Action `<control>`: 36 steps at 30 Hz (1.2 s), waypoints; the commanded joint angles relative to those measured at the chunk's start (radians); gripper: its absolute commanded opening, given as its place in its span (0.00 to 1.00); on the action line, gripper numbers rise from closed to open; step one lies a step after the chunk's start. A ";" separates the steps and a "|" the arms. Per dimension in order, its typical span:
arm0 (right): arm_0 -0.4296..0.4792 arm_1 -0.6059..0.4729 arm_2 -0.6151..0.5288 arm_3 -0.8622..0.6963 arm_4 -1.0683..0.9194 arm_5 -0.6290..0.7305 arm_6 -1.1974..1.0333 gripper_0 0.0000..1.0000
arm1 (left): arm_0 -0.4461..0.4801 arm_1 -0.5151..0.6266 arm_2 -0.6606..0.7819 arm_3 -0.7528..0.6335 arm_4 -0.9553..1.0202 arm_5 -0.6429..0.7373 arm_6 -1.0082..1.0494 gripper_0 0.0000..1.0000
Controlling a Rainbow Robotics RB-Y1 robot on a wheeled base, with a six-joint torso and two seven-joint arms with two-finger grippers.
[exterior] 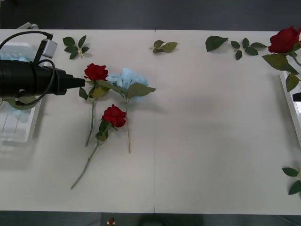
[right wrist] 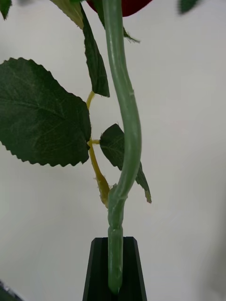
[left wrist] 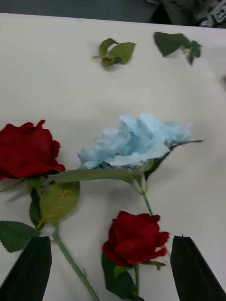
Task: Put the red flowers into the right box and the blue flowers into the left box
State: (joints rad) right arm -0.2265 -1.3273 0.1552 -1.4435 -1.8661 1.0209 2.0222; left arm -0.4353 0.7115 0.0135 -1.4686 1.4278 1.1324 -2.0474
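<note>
I need to grab the far red rose next with my left gripper by its slim green stem point(exterior: 91, 120) point(left wrist: 71, 260), because the loose, open petals of the rose could crush.
Two red flowers point(exterior: 96, 71) point(exterior: 114, 115) lie left of the table's centre, with a blue flower point(exterior: 127, 79) beside them. My left gripper point(left wrist: 110, 241) is open just short of them, looking at the blue flower point(left wrist: 136, 141) and the nearer rose point(left wrist: 136, 237). The left arm point(exterior: 37, 77) reaches out over the left box point(exterior: 19, 132), which holds pale blue flowers point(exterior: 14, 57). My right gripper point(right wrist: 115, 268) is shut on a rose's green stem point(right wrist: 125, 131). That rose's bloom point(exterior: 284, 40) hangs at the far right, above the right box point(exterior: 288, 92).
Loose leaf sprigs lie along the far edge point(exterior: 75, 46) point(exterior: 163, 46) point(exterior: 216, 43) point(exterior: 245, 47), and another lies at the right front point(exterior: 294, 179). The white table point(exterior: 211, 141) is bare across its middle and front.
</note>
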 commanded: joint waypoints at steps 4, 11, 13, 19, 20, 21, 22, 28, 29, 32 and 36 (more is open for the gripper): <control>-0.019 -0.047 -0.017 0.118 0.150 -0.010 -0.057 0.00 | -0.077 -0.115 -0.018 -0.038 -0.345 -0.063 0.210 0.73; -0.019 -0.044 -0.016 0.245 0.199 -0.010 -0.089 0.00 | -0.091 -0.127 -0.152 -0.036 -0.639 -0.198 0.381 0.72; -0.019 -0.043 -0.013 0.275 0.206 -0.012 -0.099 0.00 | -0.091 -0.127 -0.181 -0.036 -0.708 -0.220 0.431 0.72; -0.019 0.010 -0.011 0.347 0.232 -0.077 -0.125 0.00 | -0.091 -0.139 -0.244 -0.036 -0.859 -0.235 0.549 0.72; -0.019 0.016 -0.011 0.350 0.242 -0.087 -0.126 0.00 | -0.091 -0.141 -0.247 -0.035 -0.871 -0.235 0.555 0.72; -0.020 0.028 -0.011 0.354 0.263 -0.107 -0.129 0.00 | -0.091 -0.145 -0.256 -0.035 -0.889 -0.235 0.562 0.72; -0.022 0.037 -0.011 0.354 0.291 -0.123 -0.131 0.00 | -0.091 -0.149 -0.264 -0.032 -0.911 -0.235 0.567 0.72; -0.030 0.071 -0.011 0.356 0.380 -0.170 -0.158 0.00 | -0.092 -0.199 -0.276 0.011 -1.041 -0.237 0.593 0.72; -0.030 0.073 -0.011 0.356 0.387 -0.174 -0.161 0.00 | -0.092 -0.204 -0.274 0.019 -1.049 -0.240 0.595 0.73; -0.044 0.091 -0.011 0.357 0.438 -0.194 -0.177 0.00 | -0.092 -0.227 -0.276 0.067 -1.077 -0.275 0.605 0.72; -0.068 0.109 -0.011 0.364 0.496 -0.205 -0.194 0.00 | -0.092 -0.241 -0.276 0.108 -1.078 -0.303 0.602 0.72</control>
State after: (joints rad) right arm -0.2497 -1.2191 0.1564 -1.0896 -1.3974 0.8252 1.8696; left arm -0.5036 0.4707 -0.2663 -1.3679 0.3551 0.8474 -1.4847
